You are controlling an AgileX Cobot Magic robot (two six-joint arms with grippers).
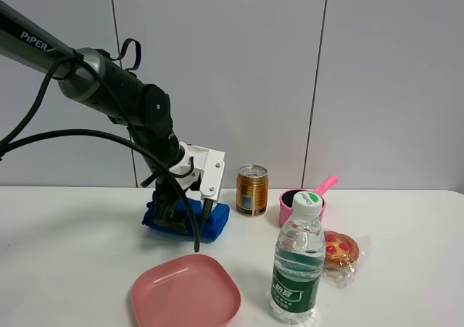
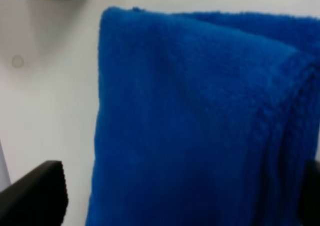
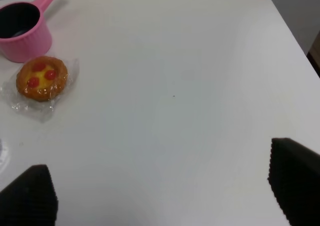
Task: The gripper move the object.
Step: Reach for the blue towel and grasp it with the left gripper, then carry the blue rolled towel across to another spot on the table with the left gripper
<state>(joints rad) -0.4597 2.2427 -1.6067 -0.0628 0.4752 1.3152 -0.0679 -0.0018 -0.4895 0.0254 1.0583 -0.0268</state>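
My left gripper should next move the towel across the table, so it should grab the blue towel by its folded body (image 1: 206,218) (image 2: 200,151).
A folded blue towel (image 1: 216,223) lies on the white table (image 1: 65,254), left of centre. My left gripper (image 1: 187,214) is lowered onto it. In the left wrist view the towel (image 2: 200,121) fills the space between the two black fingers (image 2: 40,193), which stand wide apart on either side of it, so the gripper (image 2: 182,198) is open around the towel. My right gripper (image 3: 162,186) is out of the exterior view. Its wrist view shows it open and empty over bare table (image 3: 190,85).
A pink plate (image 1: 185,298) lies in front of the towel. A water bottle (image 1: 297,269) stands front right of centre. A gold can (image 1: 251,190), a pink pot (image 1: 299,202) and a wrapped tart (image 1: 339,249) are to the right. The pot (image 3: 22,28) and the tart (image 3: 41,78) also show in the right wrist view.
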